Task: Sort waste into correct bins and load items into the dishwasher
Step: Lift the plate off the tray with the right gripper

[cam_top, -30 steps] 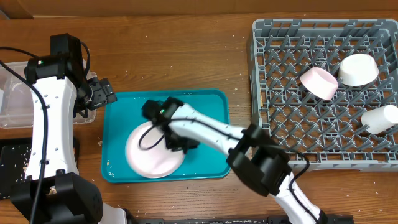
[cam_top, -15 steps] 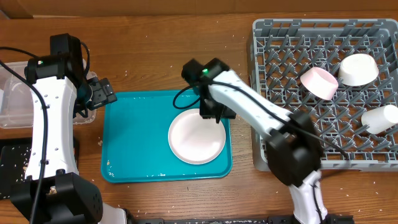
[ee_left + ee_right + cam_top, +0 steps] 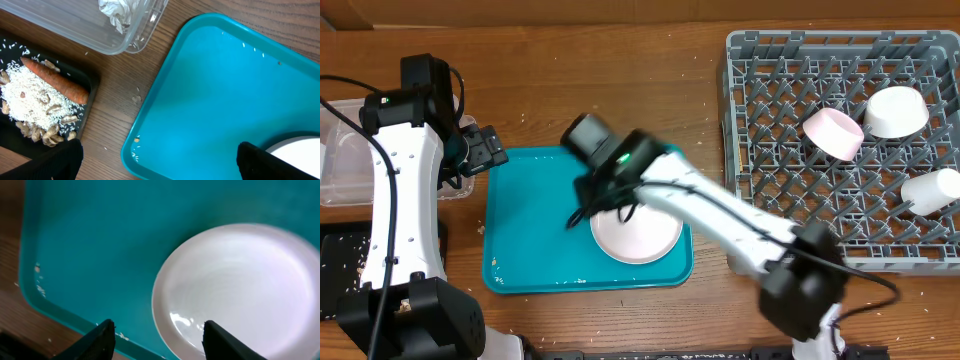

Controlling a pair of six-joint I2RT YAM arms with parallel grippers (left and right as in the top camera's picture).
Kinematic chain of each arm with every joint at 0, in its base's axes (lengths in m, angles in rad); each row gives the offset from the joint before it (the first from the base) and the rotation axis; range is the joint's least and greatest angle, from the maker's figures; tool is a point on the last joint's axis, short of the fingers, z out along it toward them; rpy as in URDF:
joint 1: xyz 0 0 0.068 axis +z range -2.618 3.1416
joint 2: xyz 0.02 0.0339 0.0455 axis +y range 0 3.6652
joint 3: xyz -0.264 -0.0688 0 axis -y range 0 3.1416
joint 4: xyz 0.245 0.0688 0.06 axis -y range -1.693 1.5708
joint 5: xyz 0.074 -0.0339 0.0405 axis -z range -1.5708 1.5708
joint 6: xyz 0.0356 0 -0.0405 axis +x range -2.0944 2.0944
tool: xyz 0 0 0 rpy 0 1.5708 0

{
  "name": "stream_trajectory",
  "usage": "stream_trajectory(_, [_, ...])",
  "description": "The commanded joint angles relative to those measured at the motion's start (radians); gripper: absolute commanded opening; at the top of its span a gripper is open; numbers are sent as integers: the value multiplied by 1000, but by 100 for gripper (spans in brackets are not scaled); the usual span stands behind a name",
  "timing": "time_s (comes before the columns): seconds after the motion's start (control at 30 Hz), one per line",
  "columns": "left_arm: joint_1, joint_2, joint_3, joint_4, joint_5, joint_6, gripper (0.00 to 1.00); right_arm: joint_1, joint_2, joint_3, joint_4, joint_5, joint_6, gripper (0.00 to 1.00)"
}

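My right gripper should next grab the plate's rim beside the tray's open area, so the opposite edge stays free to enter the rack.
The large pale-pink plate (image 3: 642, 238) lies at the right of the teal serving tray (image 3: 530, 250). My right gripper (image 3: 597, 203) hovers open over the plate's left rim; in the right wrist view the plate (image 3: 245, 290) fills the right side and its rim lies between the open fingers (image 3: 167, 341). My left gripper (image 3: 488, 150) is open and empty at the tray's top-left corner, also shown in the left wrist view (image 3: 160, 165). The clear tub (image 3: 75, 30) holds a crumpled white tissue (image 3: 117, 12). The black tray (image 3: 85, 107) holds rice (image 3: 30, 100) and the carrot (image 3: 55, 85). Wrapper and chopsticks are out of view.
The grey dish rack (image 3: 760, 150) stands at the right and holds a pink bowl (image 3: 833, 132), a white bowl (image 3: 895, 110) and a white cup (image 3: 932, 190). The clear tub (image 3: 345, 165) and black tray (image 3: 340, 250) sit at the far left. Rice grains dot the teal tray.
The plate slid from the tray's left side to its right side. My right arm then swung back left and now sits over the plate's left rim. The left arm has not moved.
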Motion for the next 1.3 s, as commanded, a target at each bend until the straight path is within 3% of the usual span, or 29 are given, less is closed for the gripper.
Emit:
stream_trajectory(0.0, [-1, 3, 0, 2, -10, 2, 100, 50, 100, -17, 24, 27, 19, 56])
stream_trajectory(0.33, [0, 3, 0, 2, -10, 2, 100, 119, 209, -18, 40, 81, 64, 53])
stream_trajectory(0.57, [0, 3, 0, 2, -10, 2, 100, 134, 240, -18, 44, 119, 103, 43])
stream_trajectory(0.97, [0, 3, 0, 2, -10, 2, 100, 133, 254, 55, -37, 74, 146, 4])
stream_trajectory(1.27, [0, 3, 0, 2, -10, 2, 100, 25, 136, 249, -223, 38, 145, 4])
